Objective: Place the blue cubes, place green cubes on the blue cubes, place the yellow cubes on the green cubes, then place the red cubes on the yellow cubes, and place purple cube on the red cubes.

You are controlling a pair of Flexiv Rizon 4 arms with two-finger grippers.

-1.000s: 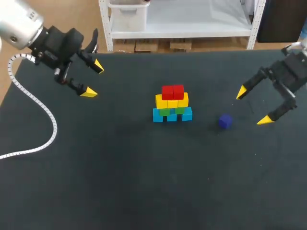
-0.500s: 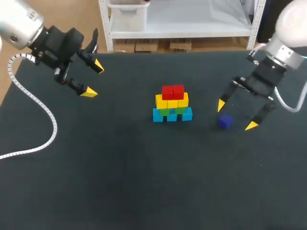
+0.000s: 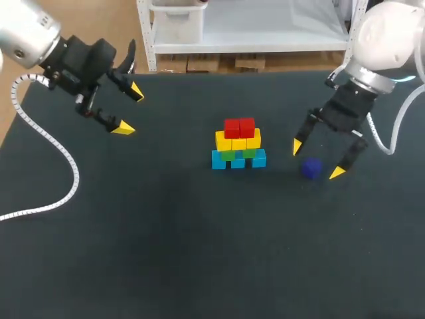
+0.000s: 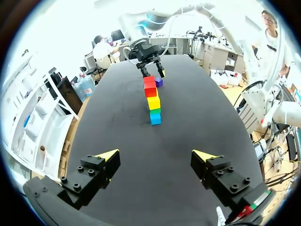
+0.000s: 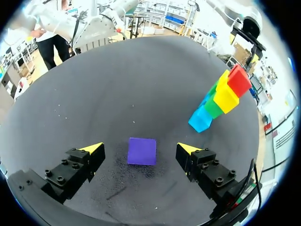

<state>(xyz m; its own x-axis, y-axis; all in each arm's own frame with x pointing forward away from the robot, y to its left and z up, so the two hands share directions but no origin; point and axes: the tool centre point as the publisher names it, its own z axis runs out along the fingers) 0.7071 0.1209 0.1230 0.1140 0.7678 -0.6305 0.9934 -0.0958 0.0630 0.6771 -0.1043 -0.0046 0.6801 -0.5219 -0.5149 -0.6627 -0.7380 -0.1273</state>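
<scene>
The purple cube's bottom needs to stay free to rest on the red cubes, so my right gripper should next grab the purple cube by its opposite sides.
A stepped stack (image 3: 238,143) stands mid-table: blue cubes (image 3: 238,159) at the base, green cubes (image 3: 237,154) on them, yellow cubes (image 3: 238,140) above, red cubes (image 3: 239,127) on top. The purple cube (image 3: 311,167) lies alone on the mat to the stack's right. My right gripper (image 3: 316,159) hangs open over it; in the right wrist view the purple cube (image 5: 142,150) sits between and just ahead of the spread tips, untouched. My left gripper (image 3: 127,109) is open and empty at the far left, well away from the stack (image 4: 152,100).
The black mat (image 3: 199,252) covers the table. A white coiled cable (image 3: 46,166) from my left arm trails over the mat's left side.
My right arm has swung in from the right edge toward the middle and lowered, bringing its open gripper over the purple cube. The left arm and the stack have not moved.
</scene>
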